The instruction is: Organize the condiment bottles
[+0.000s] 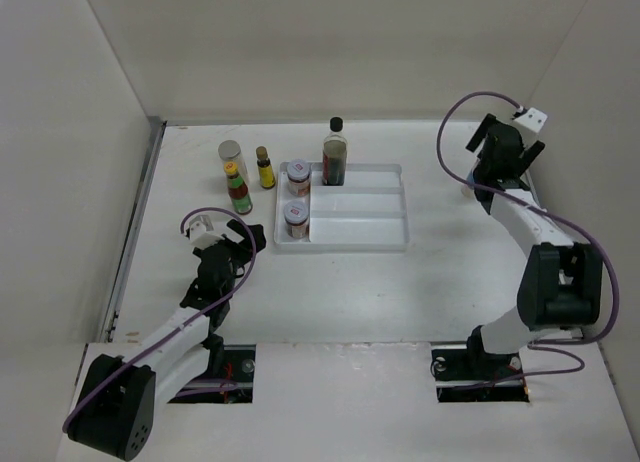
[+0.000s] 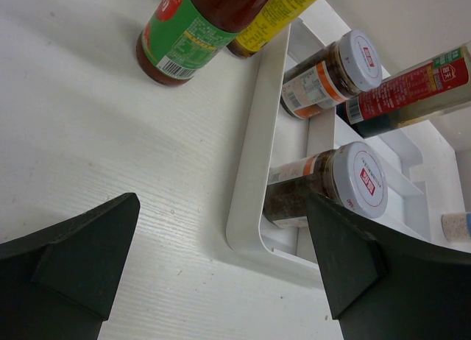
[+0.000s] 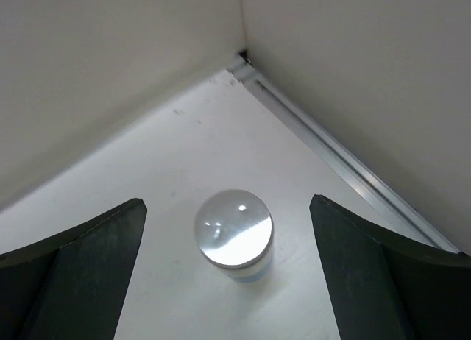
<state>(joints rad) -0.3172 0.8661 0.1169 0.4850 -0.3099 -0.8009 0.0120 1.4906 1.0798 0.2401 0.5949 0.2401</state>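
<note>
It isn't time to close on the blue-label bottle (image 3: 233,233) yet. The bottle's cap is centred between both fingers but is below them, so my right gripper should first go lower.
The white divided tray (image 1: 385,207) holds a tall dark-liquid black-capped bottle (image 1: 335,154) and two short white-lidded jars (image 1: 298,176) (image 1: 295,220). Left of it stand a silver-lidded jar (image 1: 232,155), a red-label bottle (image 1: 239,193) and a small brown yellow-label bottle (image 1: 265,169). My left gripper (image 1: 243,238) is open and empty, low near the tray's front left corner (image 2: 250,229); the nearer jar (image 2: 335,184) shows just beyond it. My right gripper (image 1: 480,177) is open, its fingers either side of and above the upright white-capped blue-label bottle (image 3: 233,233), not touching it.
White walls enclose the table on the left, back and right. A metal rail (image 3: 331,152) runs along the right wall close behind the blue-label bottle. The tray's front two right-hand compartments (image 1: 360,227) hold nothing.
</note>
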